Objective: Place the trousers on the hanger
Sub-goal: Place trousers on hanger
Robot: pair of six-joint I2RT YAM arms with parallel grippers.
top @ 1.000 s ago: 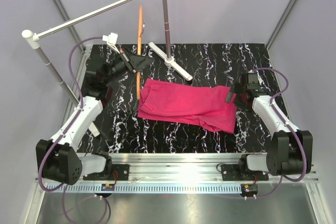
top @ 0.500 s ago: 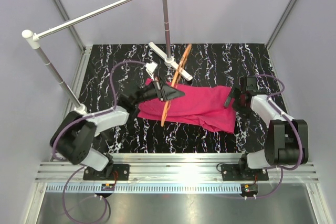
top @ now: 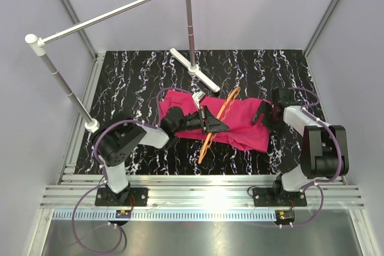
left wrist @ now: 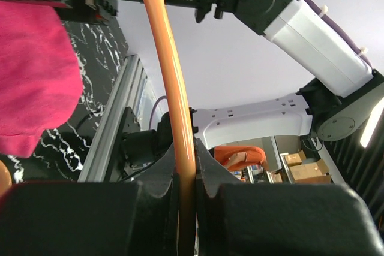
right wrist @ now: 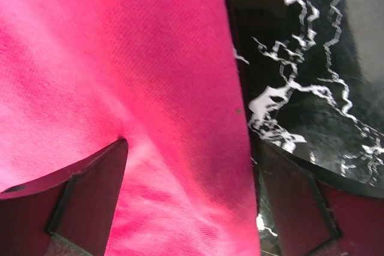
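Observation:
My right gripper is going to fold the trousers over the hanger next, so it should grab them by the loose end's edge, away from the hanger.
The magenta trousers lie flat across the middle of the black marbled table. My left gripper reaches over them from the left and is shut on the thin orange hanger, which stands tilted above the cloth. In the left wrist view the hanger's orange bar runs up from between the shut jaws of that gripper, with the trousers at the left. My right gripper is low at the trousers' right edge. In the right wrist view it is open, straddling the cloth's edge.
A silver rail with white end caps spans the back left on two posts. Its white foot stands on the table behind the trousers. The table ends at aluminium frames on the left, right and front, and at a plain grey wall at the back. The right arm's body shows in the left wrist view.
My left arm has swung the hanger from the back left of the table down and right, over the trousers' middle. My right gripper has edged left onto the trousers' right edge.

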